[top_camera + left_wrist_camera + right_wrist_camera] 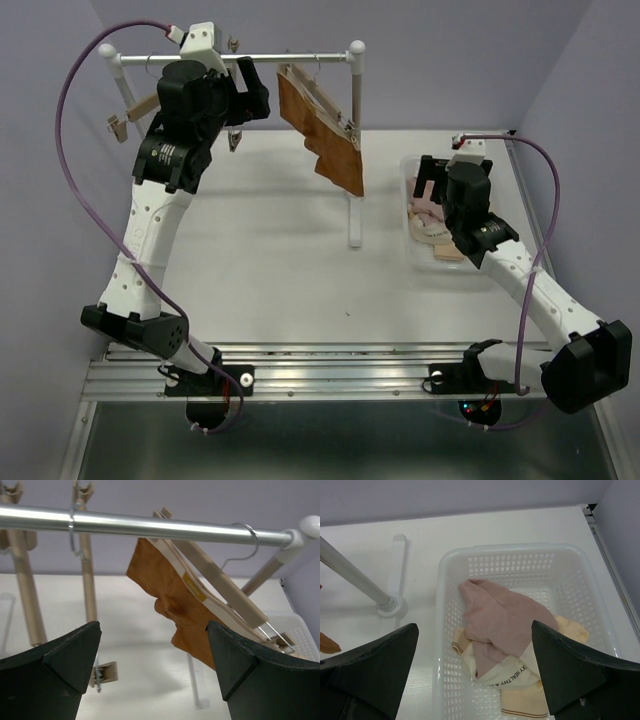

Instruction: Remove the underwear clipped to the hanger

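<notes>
I need to grab the wooden hanger by its bar (216, 574) (318, 94) beside the hook with my left gripper next. Both end clips then stay free to remove the underwear.
The rust brown briefs (322, 128) hang clipped to a wooden hanger (318, 95) on the metal rail (290, 58); they also show in the left wrist view (172, 605). My left gripper (152, 650) is open and empty, raised near the rail, left of the brown briefs (245, 100). The dusty pink briefs (505, 615) and pale cream briefs (525, 690) lie in the white basket (450, 570). My right gripper (475, 655) is open and empty, just above the basket (430, 190).
Bare wooden clip hangers (87, 575) hang on the rail's left part (135, 110). The rack's white post (356, 150) and foot stand mid-table. The basket (412, 175) sits at the right of the table.
</notes>
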Robot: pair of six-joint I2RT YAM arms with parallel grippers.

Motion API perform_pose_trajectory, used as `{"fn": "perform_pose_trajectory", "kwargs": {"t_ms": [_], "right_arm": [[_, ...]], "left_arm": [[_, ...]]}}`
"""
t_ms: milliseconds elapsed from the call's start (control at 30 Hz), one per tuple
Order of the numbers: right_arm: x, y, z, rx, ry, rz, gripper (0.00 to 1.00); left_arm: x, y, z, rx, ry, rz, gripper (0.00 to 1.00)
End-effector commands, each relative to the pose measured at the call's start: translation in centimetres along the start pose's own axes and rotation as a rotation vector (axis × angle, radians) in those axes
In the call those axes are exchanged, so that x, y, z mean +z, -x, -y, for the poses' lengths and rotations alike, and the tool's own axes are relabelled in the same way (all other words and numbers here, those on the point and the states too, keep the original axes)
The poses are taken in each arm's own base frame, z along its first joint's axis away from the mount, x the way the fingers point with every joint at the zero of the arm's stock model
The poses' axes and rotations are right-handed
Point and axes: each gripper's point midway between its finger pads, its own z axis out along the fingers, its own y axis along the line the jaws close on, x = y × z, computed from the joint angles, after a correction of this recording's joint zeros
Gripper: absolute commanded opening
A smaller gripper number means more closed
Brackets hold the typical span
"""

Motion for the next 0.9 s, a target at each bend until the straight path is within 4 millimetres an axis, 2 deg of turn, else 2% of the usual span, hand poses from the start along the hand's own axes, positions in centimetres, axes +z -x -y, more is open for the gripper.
{"fn": "perform_pose_trajectory", "kwargs": {"t_ms": [0, 33, 100, 133, 233, 267, 300, 333, 400, 467, 633, 867], "right_arm": [[-0.8, 1.7, 0.6, 0.043, -0.024, 0.06, 1.0], [-0.9, 1.7, 0.8, 0.047, -0.03, 0.063, 1.0], [-1.0, 1.6, 0.9, 0.047, -0.033, 0.064, 1.0], [-1.1, 1.7, 1.0, 0.048, -0.034, 0.067, 1.0], [-1.2, 1.7, 1.1, 0.051, -0.037, 0.07, 1.0], [-1.3, 1.7, 1.2, 0.053, -0.039, 0.073, 1.0], [-1.3, 1.7, 1.3, 0.054, -0.041, 0.074, 1.0], [-1.4, 1.8, 1.3, 0.055, -0.042, 0.077, 1.0], [-1.4, 1.7, 1.3, 0.055, -0.042, 0.078, 1.0], [-1.4, 1.7, 1.3, 0.052, -0.04, 0.078, 1.0], [-1.3, 1.5, 1.2, 0.041, -0.033, 0.074, 1.0], [-1.0, 1.1, 1.2, 0.025, -0.04, 0.064, 1.0]], "left_arm": [[-0.7, 1.2, 3.7, -0.047, -0.092, 0.051, 0.99], [-0.3, 0.4, 4.9, -0.047, -0.104, 0.035, 0.99], [-0.1, 0.5, 5.9, -0.052, -0.107, 0.035, 0.99], [0.7, -0.4, 6.6, -0.059, -0.106, 0.013, 0.99], [1.6, -0.6, 7.4, -0.074, -0.104, 0.001, 0.99], [2.8, -1.6, 7.9, -0.082, -0.105, -0.029, 0.99], [3.0, -1.4, 8.4, -0.088, -0.114, -0.026, 0.99], [4.3, -2.5, 8.6, -0.095, -0.107, -0.049, 0.99], [4.9, -2.4, 9.5, -0.104, -0.121, -0.048, 0.99], [6.2, -3.7, 10.1, -0.11, -0.115, -0.075, 0.99], [8.4, -4.8, 10.1, -0.121, -0.085, -0.085, 0.99], [10.4, -6.3, 9.5, -0.114, -0.033, -0.1, 0.99]]}}
